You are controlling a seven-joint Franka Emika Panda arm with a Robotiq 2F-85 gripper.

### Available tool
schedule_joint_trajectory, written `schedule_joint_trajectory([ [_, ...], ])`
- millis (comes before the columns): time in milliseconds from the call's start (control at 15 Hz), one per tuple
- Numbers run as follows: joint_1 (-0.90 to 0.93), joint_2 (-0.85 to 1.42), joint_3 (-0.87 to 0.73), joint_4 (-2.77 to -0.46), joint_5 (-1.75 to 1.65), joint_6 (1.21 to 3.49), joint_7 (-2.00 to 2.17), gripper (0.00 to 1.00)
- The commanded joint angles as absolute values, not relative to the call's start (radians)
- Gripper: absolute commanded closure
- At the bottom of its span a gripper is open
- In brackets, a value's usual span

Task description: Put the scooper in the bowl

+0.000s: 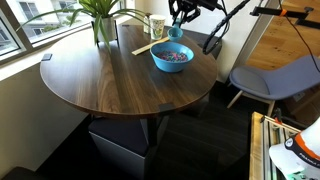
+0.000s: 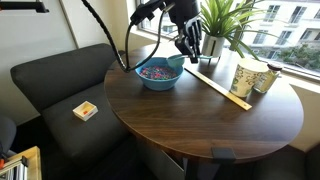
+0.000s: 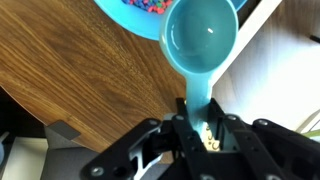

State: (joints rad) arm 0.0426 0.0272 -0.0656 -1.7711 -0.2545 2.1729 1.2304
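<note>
The scooper's cup hangs above and short of the bits, so it moves toward them before its release; opened now, it would tip off the bowl's rim [image 3: 118,20].
My gripper [image 3: 200,118] is shut on the handle of the light-blue scooper [image 3: 202,42], whose round cup points away from me. The bright-blue bowl [image 1: 171,57] sits on the round wooden table and holds small multicoloured bits. In the wrist view only the bowl's rim [image 3: 118,20] and some of the bits show, at the top left, beside the scooper's cup. In an exterior view the gripper [image 2: 189,44] hangs just beside and above the bowl [image 2: 159,74]; in the other exterior view it [image 1: 177,30] holds the scooper [image 1: 176,33] above the bowl's far edge.
A long pale wooden stick [image 2: 218,88] lies on the table [image 2: 200,120] beside the bowl. A pale cup with print [image 2: 247,78], a jar and a potted plant [image 2: 222,22] stand by the window. A dark armchair [image 2: 60,85] and a grey chair [image 1: 275,78] stand around the table.
</note>
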Motion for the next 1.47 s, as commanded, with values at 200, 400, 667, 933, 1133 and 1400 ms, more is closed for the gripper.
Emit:
schedule_joint_trajectory([
  [200,0.045,0.054,-0.011,-1.815,-0.247,2.138,1.109,0.94],
  [400,0.055,0.071,0.003,-1.816,-0.287,2.138,1.109,0.94],
  [667,0.060,0.078,0.009,-1.805,-0.301,2.127,1.097,0.50],
  [933,0.054,0.072,0.000,-1.799,-0.333,2.127,1.113,0.29],
  [1133,0.040,0.053,-0.011,-1.794,-0.315,2.133,1.099,0.07],
  [1400,-0.001,0.008,-0.036,-1.784,-0.236,2.153,1.031,0.00],
])
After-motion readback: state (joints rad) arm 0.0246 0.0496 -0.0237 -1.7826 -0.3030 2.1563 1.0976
